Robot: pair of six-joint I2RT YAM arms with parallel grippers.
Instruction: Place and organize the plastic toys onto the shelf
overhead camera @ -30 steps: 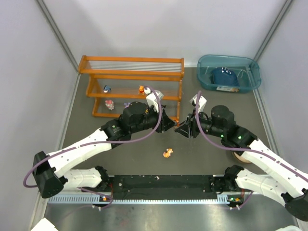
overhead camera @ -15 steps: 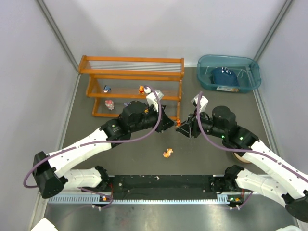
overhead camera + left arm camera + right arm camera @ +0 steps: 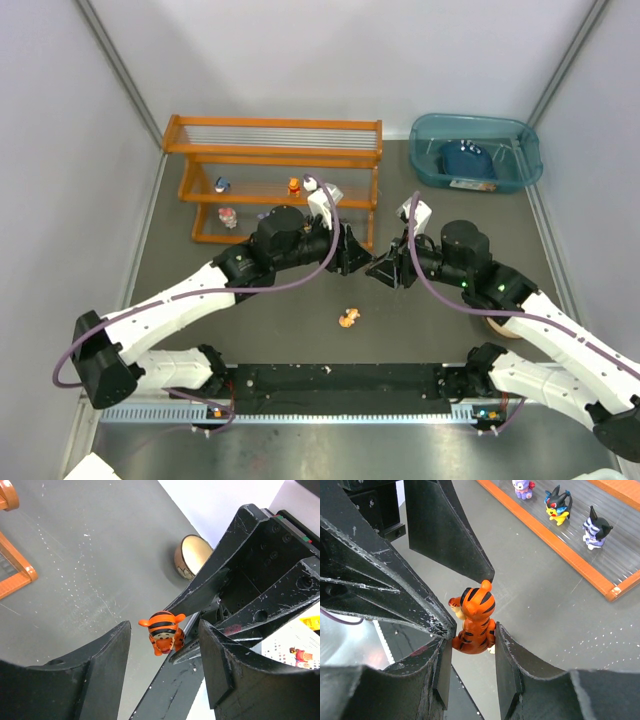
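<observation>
The tiger toy's head is between the two fingers of my left gripper, and both fingers reach beside it. My left gripper should close on the head now.
An orange, black-striped tiger toy [image 3: 476,617] hangs above the table, and my right gripper [image 3: 473,632] is shut on its body. My left gripper [image 3: 164,636] faces it with jaws open either side of the tiger toy [image 3: 162,631], not touching it. In the top view the left gripper [image 3: 353,254] and the right gripper [image 3: 380,270] meet tip to tip in front of the orange shelf [image 3: 270,152]. Several small toys stand on the shelf's tiers, among them a purple one [image 3: 522,487], a yellow-black one [image 3: 556,502] and a black-white one [image 3: 595,530]. Another orange toy [image 3: 347,319] lies on the table.
A teal bin [image 3: 520,140] with a dark blue item [image 3: 465,158] sits at the back right. A round tan object [image 3: 497,327] lies by the right arm. Grey walls close in both sides.
My left gripper has moved in a little, open, to take the tiger toy. The right gripper keeps its grip on it. Both arms have barely shifted.
</observation>
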